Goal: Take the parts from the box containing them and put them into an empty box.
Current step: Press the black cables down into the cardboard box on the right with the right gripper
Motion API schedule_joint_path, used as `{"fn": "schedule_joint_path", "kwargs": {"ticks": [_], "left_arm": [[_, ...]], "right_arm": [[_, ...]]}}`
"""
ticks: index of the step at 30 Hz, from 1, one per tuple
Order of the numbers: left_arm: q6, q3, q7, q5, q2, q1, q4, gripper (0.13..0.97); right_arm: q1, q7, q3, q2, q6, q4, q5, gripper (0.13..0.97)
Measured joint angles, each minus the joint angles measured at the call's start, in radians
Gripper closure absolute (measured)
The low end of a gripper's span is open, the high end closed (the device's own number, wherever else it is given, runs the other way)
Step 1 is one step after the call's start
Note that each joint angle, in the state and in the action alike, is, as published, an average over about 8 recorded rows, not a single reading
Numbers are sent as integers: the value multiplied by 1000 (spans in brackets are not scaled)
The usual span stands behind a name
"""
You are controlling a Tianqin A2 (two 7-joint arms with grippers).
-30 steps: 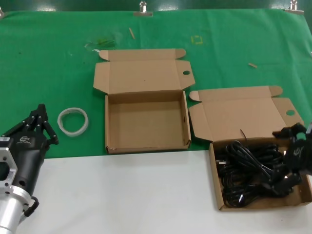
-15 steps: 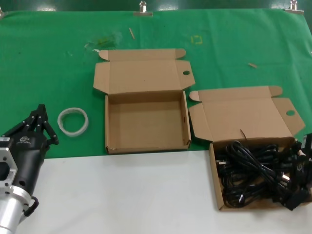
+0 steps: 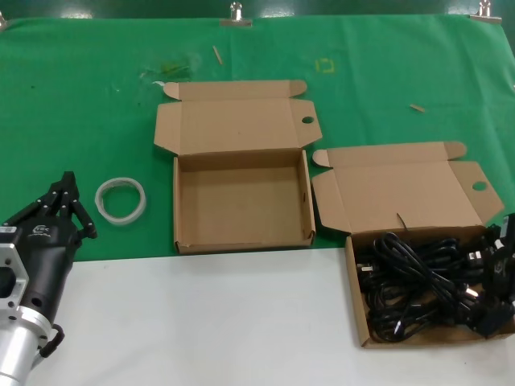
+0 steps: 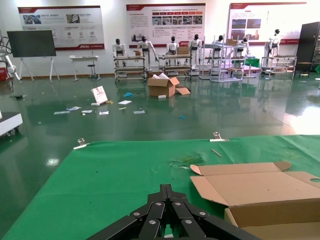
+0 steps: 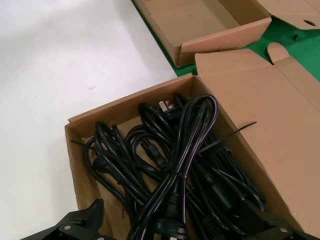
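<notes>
Next, the right gripper grips the cable bundle by its tied middle (image 5: 179, 174), where the strands draw together, since the cable's loops fan out slack.
Black power cables (image 3: 414, 281) lie coiled in the cardboard box (image 3: 358, 310) at the right, with the loose end of a black cable tie sticking up. The empty box (image 3: 241, 241) stands open at the centre. My right gripper (image 3: 495, 277) is over the right end of the cable box. In the right wrist view it (image 5: 175, 227) is open wide, with its fingers (image 5: 82, 220) on either side of a cable bundle (image 5: 175, 150), low in the box (image 5: 75, 150). My left gripper (image 3: 68, 201) is shut and parked at the lower left; it also shows in the left wrist view (image 4: 166, 192).
A white ring (image 3: 121, 199) lies on the green cloth (image 3: 80, 104) between my left gripper and the empty box. The near half of the table is white (image 3: 201, 322). Small scraps lie on the cloth at the back. The empty box also shows in the left wrist view (image 4: 260, 200).
My right gripper has moved right and a little nearer, to the right end of the cable box. The cables, boxes and left arm have not moved.
</notes>
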Motion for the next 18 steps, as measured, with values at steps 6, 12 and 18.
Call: {"fn": "schedule_joint_path", "kwargs": {"ticks": [6, 12, 18], "left_arm": [[0, 0, 0, 0, 0, 0, 0, 957], [0, 0, 0, 0, 0, 0, 0, 957], [0, 0, 0, 0, 0, 0, 0, 957]], "right_arm": [[-18, -6, 12, 9, -2, 13, 5, 158], [-32, -8, 20, 10, 2, 20, 4, 230], [-29, -9, 22, 1, 8, 18, -4, 315]]}}
